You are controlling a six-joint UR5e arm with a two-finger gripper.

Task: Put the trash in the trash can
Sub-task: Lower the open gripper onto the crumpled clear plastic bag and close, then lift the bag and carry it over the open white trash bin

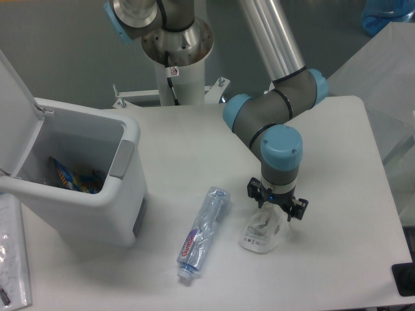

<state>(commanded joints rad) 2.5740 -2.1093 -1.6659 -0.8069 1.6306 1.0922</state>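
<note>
The clear wrapper should drop into the white trash can, so my gripper should next grab its crumpled end [279, 210].
The crushed clear bottle [202, 230] with a purple-red label lies on the white table [337, 149], its blue cap towards the front edge. To its right lies the crumpled clear wrapper [261, 232] with white print. My gripper [276, 207] points straight down over the wrapper's far end, with its jaws spread to either side of it; the black fingertips show below the gripper body. The white trash can [97, 194] stands at the left with its flip lid [14, 110] raised and its grey panel facing the bottle. It holds some colourful packaging [72, 178].
The arm's base column [176, 61] stands at the table's back edge. A clear plastic sheet [10, 253] lies at the front left beside the bin. A black object [403, 278] sits off the front right corner.
</note>
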